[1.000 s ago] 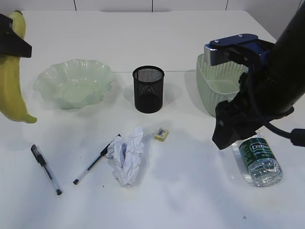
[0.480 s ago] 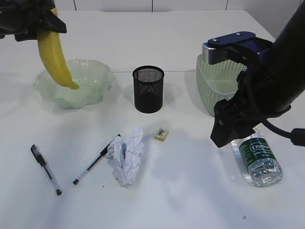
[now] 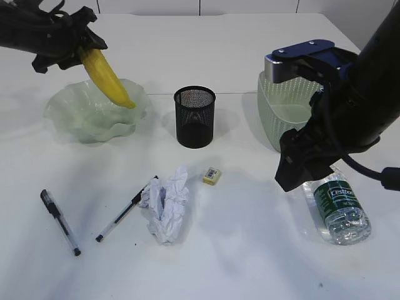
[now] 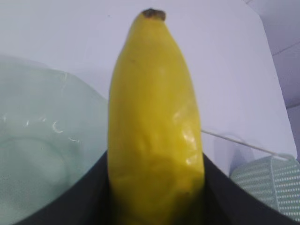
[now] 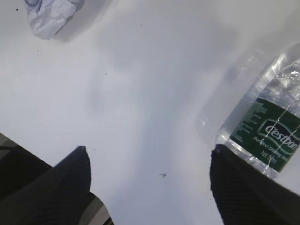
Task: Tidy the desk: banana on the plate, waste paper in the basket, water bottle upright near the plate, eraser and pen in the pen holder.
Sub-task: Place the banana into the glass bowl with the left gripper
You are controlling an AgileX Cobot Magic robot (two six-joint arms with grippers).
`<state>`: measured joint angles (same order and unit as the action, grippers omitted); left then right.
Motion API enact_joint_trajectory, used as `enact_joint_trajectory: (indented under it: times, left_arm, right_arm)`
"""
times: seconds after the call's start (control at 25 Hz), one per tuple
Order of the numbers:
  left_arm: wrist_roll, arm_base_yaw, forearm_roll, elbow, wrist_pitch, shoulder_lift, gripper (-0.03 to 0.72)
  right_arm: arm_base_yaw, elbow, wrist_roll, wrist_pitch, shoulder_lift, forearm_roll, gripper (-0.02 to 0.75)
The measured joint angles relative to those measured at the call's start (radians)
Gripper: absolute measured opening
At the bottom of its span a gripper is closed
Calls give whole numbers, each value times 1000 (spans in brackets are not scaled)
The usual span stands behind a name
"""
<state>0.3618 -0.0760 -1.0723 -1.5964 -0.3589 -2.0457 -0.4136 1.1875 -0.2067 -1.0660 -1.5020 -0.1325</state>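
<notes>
My left gripper holds the banana tilted high, with the banana's lower tip above the green plate, so I should lower it before I release it.
My left gripper (image 3: 78, 49) is shut on the yellow banana (image 3: 107, 78) and holds it tilted over the pale green wavy plate (image 3: 69, 112); the banana fills the left wrist view (image 4: 154, 126), with the plate (image 4: 42, 154) below left. My right gripper (image 3: 292, 178) is open and empty, just left of the water bottle (image 3: 340, 209) lying on its side, which also shows in the right wrist view (image 5: 262, 122). Crumpled waste paper (image 3: 167, 203), two pens (image 3: 60, 221) (image 3: 125, 209) and a yellow eraser (image 3: 212, 175) lie on the table. The black mesh pen holder (image 3: 195, 117) stands mid-table.
The light green basket (image 3: 278, 112) stands at the back right, partly behind my right arm; its corner shows in the left wrist view (image 4: 269, 183). The crumpled paper shows at the top left of the right wrist view (image 5: 49, 16).
My left gripper has carried the banana from the far left edge rightward over the plate and tilted it. The right arm has barely moved.
</notes>
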Motion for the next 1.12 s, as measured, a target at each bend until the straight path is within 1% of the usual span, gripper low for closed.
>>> enact_joint_trajectory:
  times: [0.08,0.2,0.44,0.56,0.76,1.12]
  left_arm:
    - [0,0,-55,-2,26,-34,307]
    - [0,0,-105,-7,52,-69,307]
    - [0,3,-171,-9,89,-98,307]
    - [0,16,-209,-11,97,-107,307]
    - [0,35,-231,-11,99,-107,307]
    - [0,40,-232,-11,61,-107,318]
  right_arm:
    - [0,0,0,0,0,0,589]
    - [0,0,0,0,0,0,589]
    - [0,0,-2,2,0,0,589]
    - [0,0,-2,2,0,0,589]
    - [0,0,-2,15,0,0,587]
    - [0,0,-2,30,0,0,587]
